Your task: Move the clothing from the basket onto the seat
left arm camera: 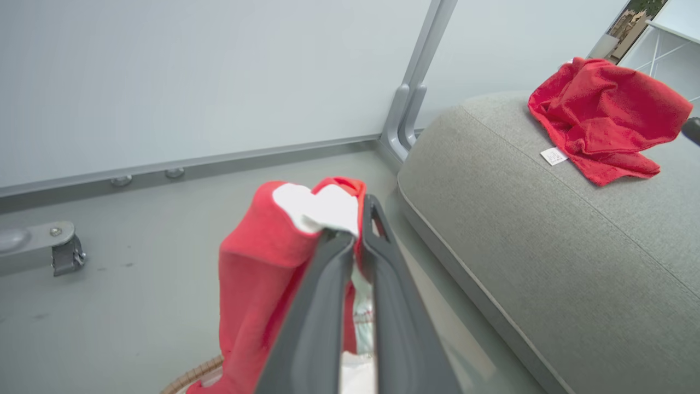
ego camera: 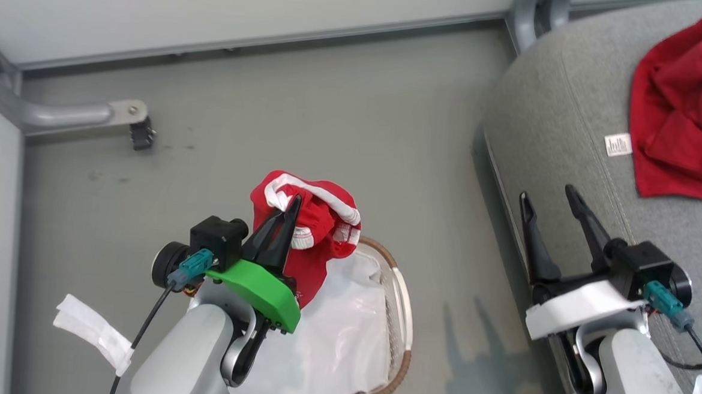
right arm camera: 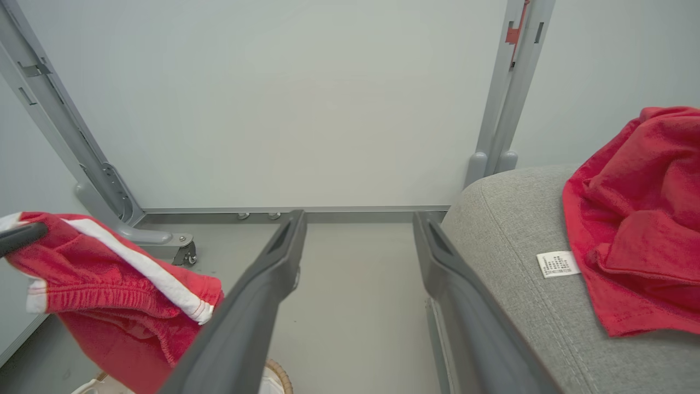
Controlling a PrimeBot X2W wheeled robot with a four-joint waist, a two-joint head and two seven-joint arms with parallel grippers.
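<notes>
The red shorts will next be grabbed by their white-banded edge (ego camera: 334, 204) with my right gripper. Then I can move the shorts onto the seat (ego camera: 560, 112).
My left gripper (ego camera: 289, 208) is shut on a pair of red shorts with white trim (ego camera: 314, 219), which hangs from its tips above the basket (ego camera: 404, 296). The left wrist view shows those shorts (left arm camera: 262, 257) draped over the pinched fingers (left arm camera: 328, 284). A plain red garment (ego camera: 686, 106) lies crumpled on the grey seat (ego camera: 560, 112) at the right. The white liner sheet (ego camera: 344, 335) lies in the basket. My right gripper (ego camera: 549, 195) stands open and empty at the seat's near edge, fingers pointing up. In the right wrist view the shorts (right arm camera: 109, 279) hang at the left.
Pale wall panels on a grey metal frame (ego camera: 61, 113) with a castor (ego camera: 142, 133) close off the far side. The floor (ego camera: 331, 112) between basket and seat is bare grey. A small white tag (ego camera: 618, 145) is sewn to the red garment on the seat.
</notes>
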